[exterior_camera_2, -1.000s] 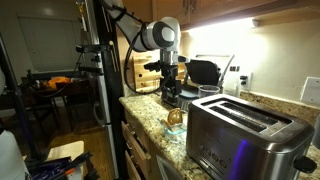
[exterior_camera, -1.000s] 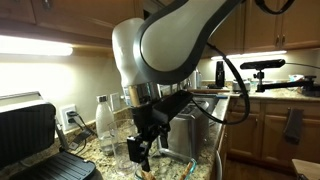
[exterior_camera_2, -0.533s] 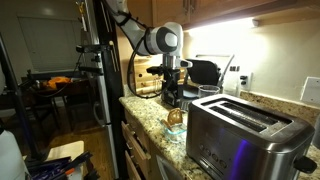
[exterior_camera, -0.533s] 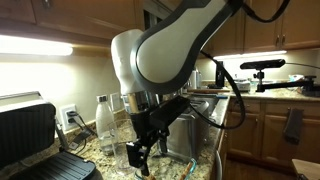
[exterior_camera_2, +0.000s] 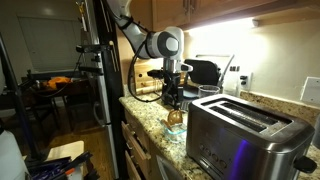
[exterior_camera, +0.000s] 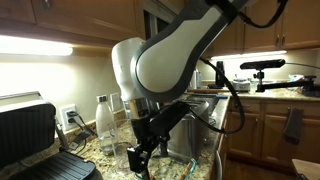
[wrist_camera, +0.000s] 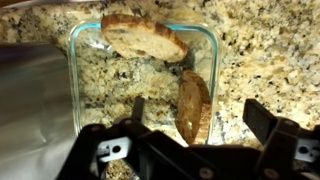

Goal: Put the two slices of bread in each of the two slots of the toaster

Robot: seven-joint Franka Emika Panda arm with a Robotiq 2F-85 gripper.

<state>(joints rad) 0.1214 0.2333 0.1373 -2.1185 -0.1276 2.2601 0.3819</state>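
My gripper is going to grab the upright slice next, across its flat sides by the slice's top edge, so the slice's opposite edge stays free for the toaster slot.
In the wrist view two tan-brown slices of bread lie in a clear glass dish (wrist_camera: 72,60) on the speckled counter. One slice (wrist_camera: 143,37) lies flat at the far end. The other slice (wrist_camera: 193,105) stands on edge against the dish's right wall. My gripper (wrist_camera: 200,112) is open and empty, its fingers on either side of the upright slice, just above it. In both exterior views the gripper (exterior_camera: 140,160) (exterior_camera_2: 174,103) hangs low over the counter beside the steel toaster (exterior_camera_2: 245,135). Its two slots (exterior_camera_2: 250,112) are empty. The toaster's side also shows in the wrist view (wrist_camera: 30,100).
A black hinged grill press (exterior_camera: 30,140) stands at the counter's end, with a clear bottle (exterior_camera: 104,125) next to it. A wall outlet (exterior_camera: 69,115) is behind them. The counter's front edge (exterior_camera_2: 150,135) drops off near the dish.
The arm has shifted slightly and the gripper has come a little lower over the dish. The slices have not moved.
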